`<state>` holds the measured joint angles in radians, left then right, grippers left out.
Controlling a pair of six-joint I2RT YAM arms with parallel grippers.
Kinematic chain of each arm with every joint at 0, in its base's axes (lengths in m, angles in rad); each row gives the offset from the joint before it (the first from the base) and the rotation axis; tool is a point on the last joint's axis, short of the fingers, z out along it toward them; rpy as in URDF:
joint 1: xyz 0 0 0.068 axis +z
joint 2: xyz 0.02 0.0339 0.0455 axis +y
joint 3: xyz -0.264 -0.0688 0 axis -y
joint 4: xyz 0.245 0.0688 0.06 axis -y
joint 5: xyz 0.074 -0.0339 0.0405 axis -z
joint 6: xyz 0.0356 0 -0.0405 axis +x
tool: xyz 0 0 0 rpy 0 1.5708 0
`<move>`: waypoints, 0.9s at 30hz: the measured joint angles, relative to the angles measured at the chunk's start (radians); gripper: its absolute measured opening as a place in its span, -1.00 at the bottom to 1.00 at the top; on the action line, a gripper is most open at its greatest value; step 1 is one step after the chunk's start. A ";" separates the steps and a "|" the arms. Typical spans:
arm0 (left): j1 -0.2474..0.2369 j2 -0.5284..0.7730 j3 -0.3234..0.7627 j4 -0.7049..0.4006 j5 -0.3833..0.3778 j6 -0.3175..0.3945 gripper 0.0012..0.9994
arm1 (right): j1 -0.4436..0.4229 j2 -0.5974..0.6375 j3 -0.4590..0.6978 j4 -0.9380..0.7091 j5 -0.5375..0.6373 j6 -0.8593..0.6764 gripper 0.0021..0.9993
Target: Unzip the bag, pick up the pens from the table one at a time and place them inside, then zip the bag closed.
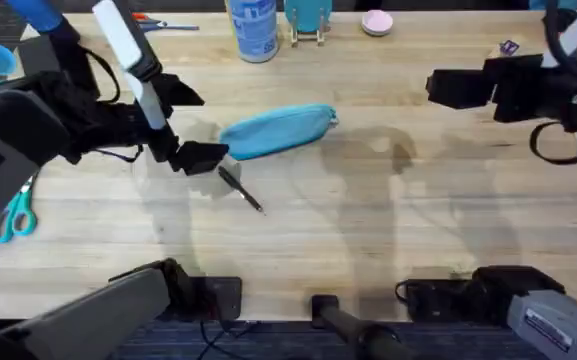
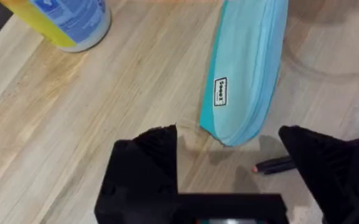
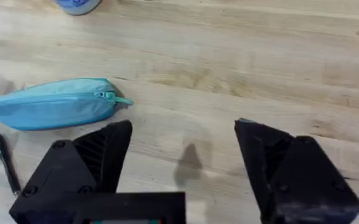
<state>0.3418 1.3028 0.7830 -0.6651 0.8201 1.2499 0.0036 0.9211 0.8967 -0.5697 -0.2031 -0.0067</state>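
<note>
I should next use my right gripper to grab the zipper pull by its loose tab end [image 3: 124,101], which sticks out past the bag, while its slider [image 3: 106,96] sits close against the fabric.
The light-blue bag [image 1: 276,132] lies on the table [image 1: 388,220], its zipper pull [image 3: 114,98] at the right end and the zipper looking shut. A dark pen [image 1: 241,189] lies just in front of the bag's left end. My left gripper [image 1: 216,160] hovers at that left end, above the pen's upper tip. In the left wrist view this gripper [image 2: 229,149] is open, with the bag [image 2: 247,74] end and the pen [image 2: 272,166] between its fingers. My right gripper [image 1: 434,88] is open, well to the right of the bag [image 3: 48,104] and holding nothing.
A blue-and-white container [image 1: 252,28], a teal stand [image 1: 308,20] and a pink object [image 1: 376,22] stand along the far edge. Orange-handled scissors [image 1: 163,22] lie at the back left. Teal-handled scissors [image 1: 13,215] lie near the left edge.
</note>
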 joint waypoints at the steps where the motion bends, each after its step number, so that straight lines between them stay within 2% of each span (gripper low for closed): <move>1: -0.005 0.008 0.000 0.001 0.001 0.000 0.99 | 0.000 0.000 0.000 0.000 0.000 0.000 0.99; 10: -0.049 0.095 0.000 0.034 0.008 0.000 0.99 | 0.000 0.000 0.000 0.000 0.000 0.000 0.99; 21: -0.084 0.149 0.000 0.052 0.053 0.000 0.98 | 0.000 0.000 0.000 0.000 0.000 0.000 0.99; 27: -0.088 0.149 0.000 0.060 0.063 0.000 0.47 | 0.000 0.000 0.000 0.000 0.000 0.000 0.99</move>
<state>0.2539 1.4521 0.7830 -0.6052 0.8829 1.2495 0.0036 0.9211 0.8967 -0.5697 -0.2031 -0.0067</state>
